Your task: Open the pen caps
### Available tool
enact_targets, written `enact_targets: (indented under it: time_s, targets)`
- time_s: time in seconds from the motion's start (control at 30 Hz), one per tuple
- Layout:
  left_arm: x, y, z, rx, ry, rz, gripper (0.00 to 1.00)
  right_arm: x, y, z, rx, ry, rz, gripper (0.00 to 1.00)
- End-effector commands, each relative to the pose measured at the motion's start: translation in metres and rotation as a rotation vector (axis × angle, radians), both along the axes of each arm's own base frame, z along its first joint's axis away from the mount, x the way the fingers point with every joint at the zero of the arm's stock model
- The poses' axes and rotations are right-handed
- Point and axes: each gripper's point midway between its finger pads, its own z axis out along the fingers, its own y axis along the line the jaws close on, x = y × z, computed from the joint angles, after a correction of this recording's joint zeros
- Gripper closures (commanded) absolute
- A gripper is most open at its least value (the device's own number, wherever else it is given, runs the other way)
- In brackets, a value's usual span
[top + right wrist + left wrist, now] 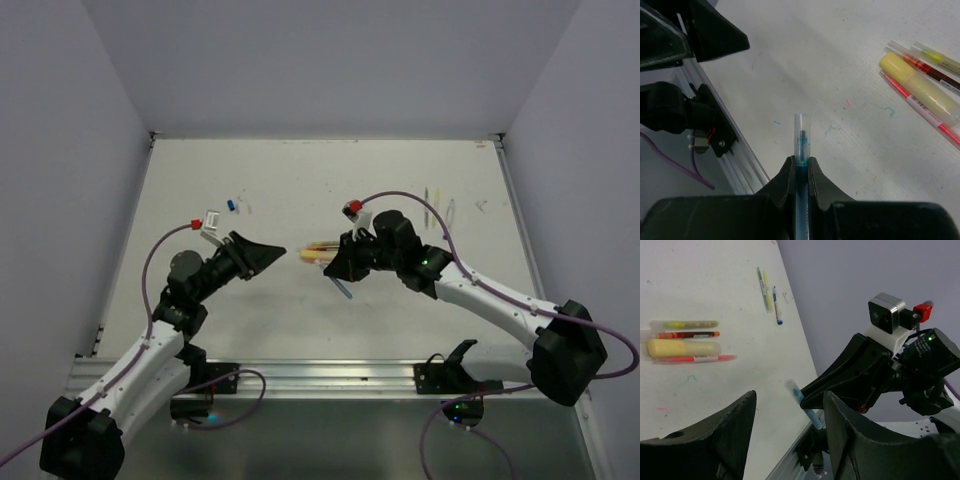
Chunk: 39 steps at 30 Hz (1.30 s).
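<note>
The robot's left gripper will pull the cap open, so it will next grab the blue pen's clear cap [323,267], while the pen's body stays in the right gripper.
My right gripper [801,164] is shut on a blue pen [343,288]. The pen's clear cap [801,132] sticks out past the fingertips with the blue tip inside. In the left wrist view the same pen [810,412] points its capped end [791,388] toward my left gripper [789,407], which is open and empty, a short way off. In the top view my left gripper [276,252] faces my right gripper [334,268] across a small gap. Several capped pens and a yellow highlighter [682,347] lie together [320,250] behind the right gripper.
A small blue cap [232,204] lies at the back left. More thin pens [437,205] lie at the back right, also in the left wrist view [767,290]. The metal rail [330,375] runs along the near table edge.
</note>
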Motion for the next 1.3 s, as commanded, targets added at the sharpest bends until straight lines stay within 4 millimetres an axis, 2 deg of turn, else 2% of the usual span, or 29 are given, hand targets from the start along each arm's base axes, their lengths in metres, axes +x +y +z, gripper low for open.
enact_targets:
  time_s: [0.0,0.2,0.3,0.47,0.57,0.6,0.77,0.93,1.2,1.27]
  targets:
    - [0.002,-0.011,0.014,-0.031,-0.009,-0.004,0.41,0.005,0.013,0.050,0.131,-0.091,0.013,1.00]
    - [0.003,-0.043,0.016,-0.054,0.002,-0.046,0.41,0.009,0.020,0.067,0.174,-0.114,0.022,1.00]
    - [0.003,-0.056,0.021,-0.067,-0.009,-0.063,0.41,0.007,0.024,0.066,0.177,-0.093,0.043,1.00]
    - [0.003,-0.066,0.027,-0.080,-0.021,-0.059,0.41,0.007,0.026,0.066,0.176,-0.101,0.054,1.00]
    - [0.005,-0.068,0.030,-0.081,-0.025,-0.059,0.41,0.005,0.025,0.059,0.166,-0.086,0.061,1.00]
    - [0.007,-0.069,0.028,-0.076,-0.020,-0.059,0.41,0.004,0.024,0.053,0.156,-0.075,0.059,1.00]
    - [0.008,-0.077,0.025,-0.071,-0.011,-0.077,0.42,0.005,0.029,0.053,0.185,-0.081,0.070,1.00]
    - [0.008,-0.079,0.019,-0.073,-0.002,-0.081,0.51,0.007,0.032,0.053,0.190,-0.084,0.067,1.00]
    - [0.011,-0.081,0.019,-0.075,-0.002,-0.083,0.74,0.008,0.035,0.047,0.178,-0.078,0.067,1.00]
    - [0.011,-0.082,0.020,-0.078,-0.005,-0.086,0.86,0.007,0.036,0.045,0.174,-0.076,0.071,1.00]
